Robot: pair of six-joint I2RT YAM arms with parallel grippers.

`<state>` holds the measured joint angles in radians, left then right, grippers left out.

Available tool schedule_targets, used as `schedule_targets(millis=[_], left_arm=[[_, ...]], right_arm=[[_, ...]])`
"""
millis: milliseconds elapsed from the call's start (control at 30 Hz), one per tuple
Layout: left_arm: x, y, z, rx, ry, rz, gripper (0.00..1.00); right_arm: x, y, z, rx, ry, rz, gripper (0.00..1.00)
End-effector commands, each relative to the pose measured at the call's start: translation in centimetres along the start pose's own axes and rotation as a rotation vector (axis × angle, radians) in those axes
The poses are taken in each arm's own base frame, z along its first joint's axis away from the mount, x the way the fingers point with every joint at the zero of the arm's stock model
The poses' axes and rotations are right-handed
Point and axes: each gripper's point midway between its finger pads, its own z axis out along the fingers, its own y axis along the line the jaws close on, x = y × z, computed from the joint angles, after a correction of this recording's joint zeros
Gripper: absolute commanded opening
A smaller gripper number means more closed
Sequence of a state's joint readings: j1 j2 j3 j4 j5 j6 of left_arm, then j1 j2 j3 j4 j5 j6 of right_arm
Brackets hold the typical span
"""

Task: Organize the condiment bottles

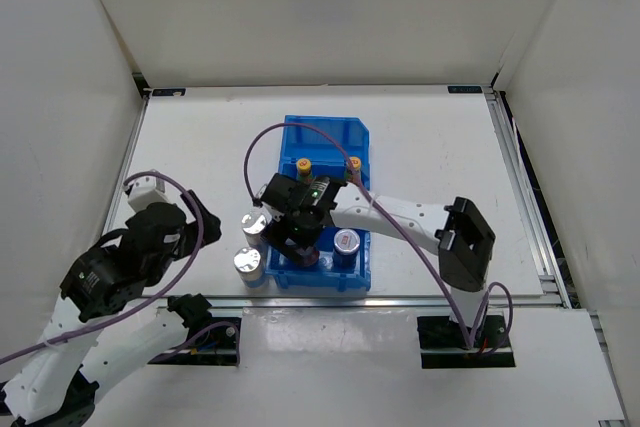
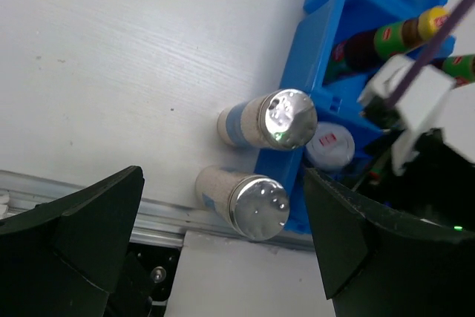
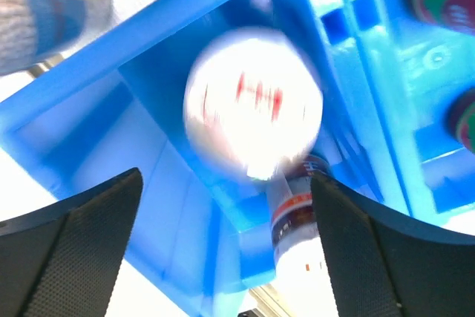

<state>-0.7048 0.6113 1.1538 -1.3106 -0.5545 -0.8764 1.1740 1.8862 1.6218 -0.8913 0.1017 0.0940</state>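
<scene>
My left gripper reaches the silver-capped shaker next and grabs its silver cap (image 1: 254, 220). That leaves the shaker's base free to stand in the bin's empty section (image 1: 328, 133).
Two silver-capped shakers (image 1: 253, 225) (image 1: 249, 264) stand on the table just left of the bin; the left wrist view shows them too (image 2: 286, 118) (image 2: 256, 206). A red-marked shaker (image 1: 346, 244) stands in the bin's near part. Another red-marked top (image 3: 252, 109) shows blurred below my open, empty right gripper (image 3: 226, 243), which hangs over the bin's near left compartment (image 1: 300, 237). Two slim dark yellow-capped bottles (image 1: 303, 164) (image 1: 353, 163) stand in the middle compartment. My left gripper (image 2: 223, 257) is open and empty, left of the outside shakers (image 1: 190, 222).
The blue three-compartment bin (image 1: 325, 137) sits mid-table near the front edge. A metal rail (image 2: 89, 191) runs along the table's near edge, close to the nearer shaker. White walls enclose the table on three sides. The right arm's cable (image 1: 260, 142) loops over the bin.
</scene>
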Motion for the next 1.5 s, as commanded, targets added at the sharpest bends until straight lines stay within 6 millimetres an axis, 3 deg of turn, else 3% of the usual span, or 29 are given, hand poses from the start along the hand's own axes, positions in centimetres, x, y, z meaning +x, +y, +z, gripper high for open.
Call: schedule_targets(millis=[0, 100, 300, 433, 533, 733, 867, 1033, 1133, 1233, 1433, 1467], left_arm=[[1.8, -0.1, 0.2, 0.017, 0.079, 0.033, 0.99], [2.6, -0.3, 0.7, 0.018, 0.107, 0.053, 0.99], [2.5, -0.7, 1.5, 0.056, 0.063, 0.073, 0.99], [2.7, -0.7, 2.1, 0.043, 0.060, 0.077, 0.99], [2.9, -2.3, 2.7, 0.085, 0.075, 0.066, 0.99], [3.5, -5.6, 5.2, 0.152, 0.114, 0.177, 0.99], [4.5, -6.7, 7.1, 0.156, 0.162, 0.310, 0.99], [6.7, -6.5, 10.3, 0.060, 0.263, 0.443, 0.99], [8.1, -5.8, 11.6, -0.020, 0.309, 0.414, 0.99], [8.6, -6.6, 12.4, -0.006, 0.311, 0.384, 0.99], [10.0, -6.5, 14.1, -0.042, 0.354, 0.389, 0.89], [9.7, -6.7, 14.0, -0.035, 0.348, 0.395, 0.82]], right_arm=[[-2.7, 0.1, -4.4, 0.000, -0.145, -0.008, 0.98], [-3.1, -0.1, -5.7, 0.006, -0.181, -0.006, 1.00], [-4.5, -1.5, -11.7, 0.066, -0.338, 0.015, 1.00], [-2.9, -1.7, -11.0, 0.072, -0.296, 0.002, 0.97], [-1.5, -1.6, -10.8, 0.058, -0.278, 0.009, 0.97], [-1.4, -2.3, -12.6, 0.076, -0.347, 0.060, 0.94], [-2.0, -2.9, -14.6, 0.087, -0.402, 0.075, 0.94], [-1.9, -4.5, -15.5, 0.127, -0.417, 0.086, 0.95], [-1.2, -5.5, -16.4, 0.141, -0.420, 0.109, 0.96], [-0.5, -6.3, -17.0, 0.154, -0.419, 0.130, 0.98], [0.4, -8.8, -18.4, 0.197, -0.428, 0.172, 0.98], [1.0, -9.1, -18.4, 0.204, -0.415, 0.169, 0.99]])
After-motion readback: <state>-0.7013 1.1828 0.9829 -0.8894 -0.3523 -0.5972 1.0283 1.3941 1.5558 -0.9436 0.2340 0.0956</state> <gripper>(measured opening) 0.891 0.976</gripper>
